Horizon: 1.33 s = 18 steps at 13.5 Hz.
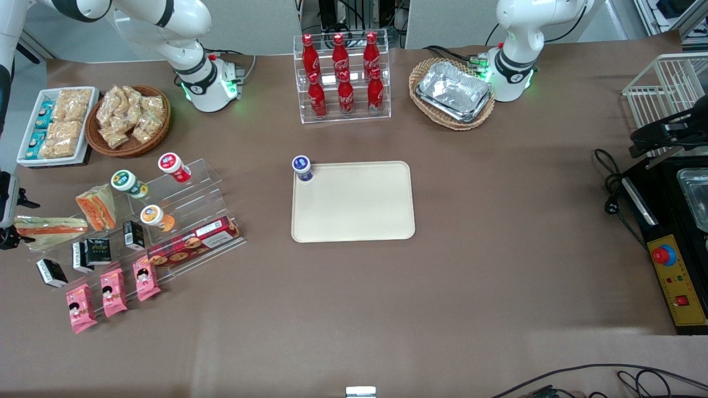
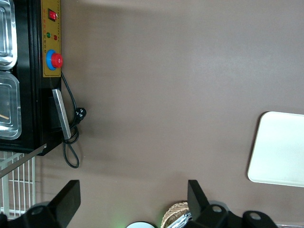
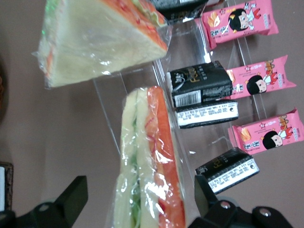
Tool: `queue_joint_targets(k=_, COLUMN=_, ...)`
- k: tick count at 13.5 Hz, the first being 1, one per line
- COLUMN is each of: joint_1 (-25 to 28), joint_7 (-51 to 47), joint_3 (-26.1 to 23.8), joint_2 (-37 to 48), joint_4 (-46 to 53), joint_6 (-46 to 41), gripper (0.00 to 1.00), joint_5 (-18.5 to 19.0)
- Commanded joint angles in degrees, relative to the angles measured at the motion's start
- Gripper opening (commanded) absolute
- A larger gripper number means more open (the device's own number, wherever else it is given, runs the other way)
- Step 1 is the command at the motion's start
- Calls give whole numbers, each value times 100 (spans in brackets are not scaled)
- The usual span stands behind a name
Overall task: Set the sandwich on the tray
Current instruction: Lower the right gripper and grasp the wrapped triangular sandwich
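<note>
The gripper grabs the clear-wrapped white-bread sandwich by its wide end [image 1: 26, 228] next, to place the sandwich on the cream-beige tray [image 1: 354, 202].
The sandwich [image 3: 149, 161], a clear-wrapped wedge with white bread and orange and pale green layers, lies on the top step of a clear acrylic rack [image 1: 182, 221] at the working arm's end of the table. It also shows in the front view [image 1: 50, 226]. My gripper [image 3: 140, 192] is open, with one finger on each side of the sandwich's wide end and a gap on both sides. In the front view the gripper [image 1: 11, 224] sits at the picture's edge. The cream-beige tray [image 1: 354, 202] lies flat at the table's middle and also shows in the left wrist view [image 2: 280, 147].
A second white-bread sandwich [image 1: 97, 207] stands beside the first one on the rack. Small black boxes [image 3: 202, 85], pink snack packs [image 1: 113, 290], capped cups [image 1: 128, 182] and a biscuit box [image 1: 193, 243] fill the rack. A blue-capped bottle [image 1: 302, 167] stands on the tray's corner.
</note>
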<state>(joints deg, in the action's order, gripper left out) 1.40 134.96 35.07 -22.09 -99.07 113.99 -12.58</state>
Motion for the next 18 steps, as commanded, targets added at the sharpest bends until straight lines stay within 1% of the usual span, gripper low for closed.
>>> queue_joint_targets(k=1, joint_1=-35, joint_7=101, joint_3=17, joint_2=-208, joint_4=116, joint_6=159, gripper=100, joint_5=-139)
queue_joint_targets(k=3, joint_1=-61, joint_7=118, joint_3=17, joint_2=-278, joint_4=116, joint_6=177, gripper=100, joint_5=-139)
queue_joint_targets(k=4, joint_1=-104, joint_7=118, joint_3=17, joint_2=-279, joint_4=116, joint_6=168, gripper=98, joint_5=-139)
queue_joint_targets(k=5, joint_1=-105, joint_7=127, joint_3=17, joint_2=-279, joint_4=116, joint_6=168, gripper=91, joint_5=-148)
queue_joint_targets(k=8, joint_1=-105, joint_7=258, joint_3=0, joint_2=-287, joint_4=116, joint_6=159, gripper=60, joint_5=-165)
queue_joint_targets(k=9, joint_1=-105, joint_7=311, joint_3=0, joint_2=-287, joint_4=125, joint_6=150, gripper=45, joint_5=-200)
queue_joint_targets(k=10, joint_1=-114, joint_7=329, joint_3=0, joint_2=-287, joint_4=229, joint_6=89, gripper=28, joint_5=-279)
queue_joint_targets(k=11, joint_1=-114, joint_7=338, joint_3=8, joint_2=-279, joint_4=335, joint_6=63, gripper=19, joint_5=-332)
queue_joint_targets(k=12, joint_1=-114, joint_7=338, joint_3=8, joint_2=-279, joint_4=353, joint_6=10, gripper=14, joint_5=-333)
queue_joint_targets(k=13, joint_1=-114, joint_7=329, joint_3=17, joint_2=-261, joint_4=397, joint_6=-51, gripper=9, joint_5=-324)
queue_joint_targets(k=16, joint_1=-227, joint_7=277, joint_3=44, joint_2=-244, joint_4=809, joint_6=-411, gripper=9, joint_5=-341)
queue_joint_targets(k=18, joint_1=-263, joint_7=111, joint_3=78, joint_2=-191, joint_4=1230, joint_6=-936, gripper=9, joint_5=-394)
